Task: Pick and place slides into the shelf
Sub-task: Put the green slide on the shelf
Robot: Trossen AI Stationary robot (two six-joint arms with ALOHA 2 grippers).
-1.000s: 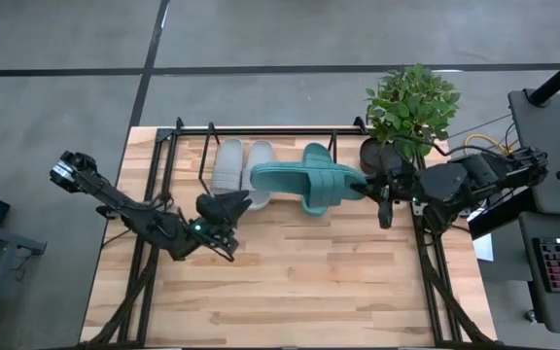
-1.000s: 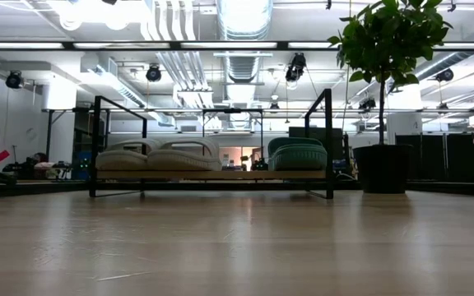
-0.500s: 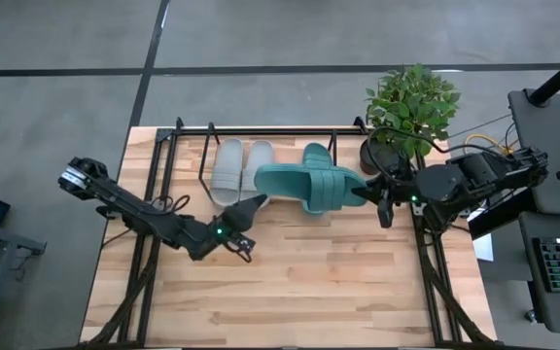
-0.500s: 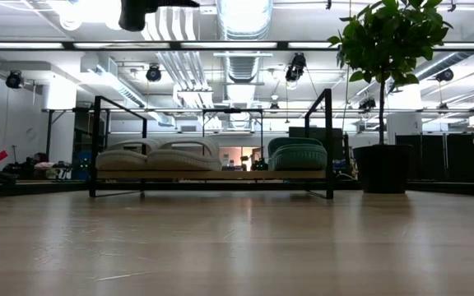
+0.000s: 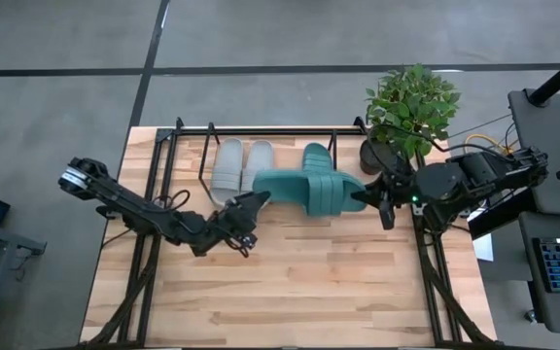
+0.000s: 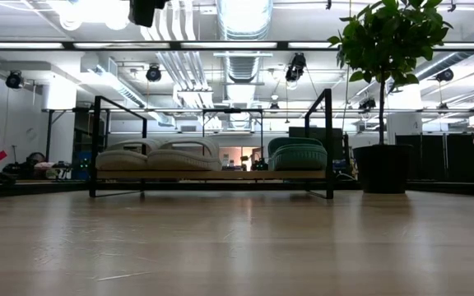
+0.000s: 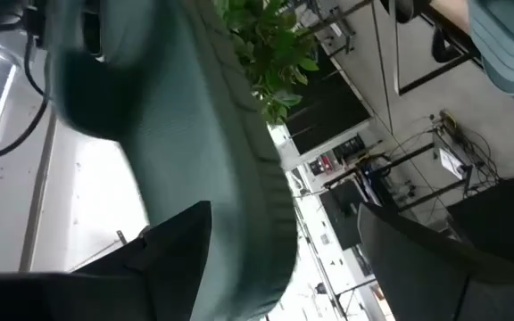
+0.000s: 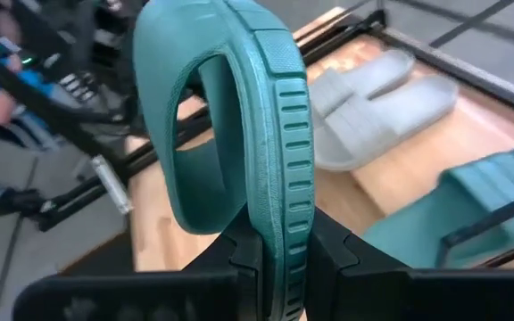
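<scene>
The teal slide will go into the shelf beside the grey slides, so my left gripper will next grab the teal slide by its heel end [image 5: 266,183].
A teal slide [image 5: 299,185] hangs in the air in front of the shelf [image 5: 191,129], turned on its edge. My right gripper [image 5: 366,194] is shut on its right end. My left gripper [image 5: 253,202] stands open at its left end. In the left wrist view that end [image 7: 212,160] lies between the spread fingers, close to one finger [image 7: 172,254]. On the shelf's wood base [image 6: 212,174] two light grey slides [image 5: 228,165] [image 5: 260,157] and another teal slide [image 5: 316,154] lie on their soles. My left gripper: I cannot tell whether it touches the teal slide's end. My right gripper pinches the sole's end beside the strap [image 8: 281,234] between its two fingers, across the sole's thickness. The fingers come from the table's right, slanting a little down, and lie along the slide. The slide is lifted clear, on its edge, and reaches toward the left gripper.
A potted plant [image 5: 411,107] stands at the table's far right corner, just behind my right arm. Bare wood table [image 5: 299,282] lies in front of both grippers. Black frame rods [image 5: 149,262] run along the table's left and right sides.
My left gripper has gone toward the table's right, up to the held slide's left end, and has rolled about its own line. My right gripper has rolled in place. The slide has turned.
</scene>
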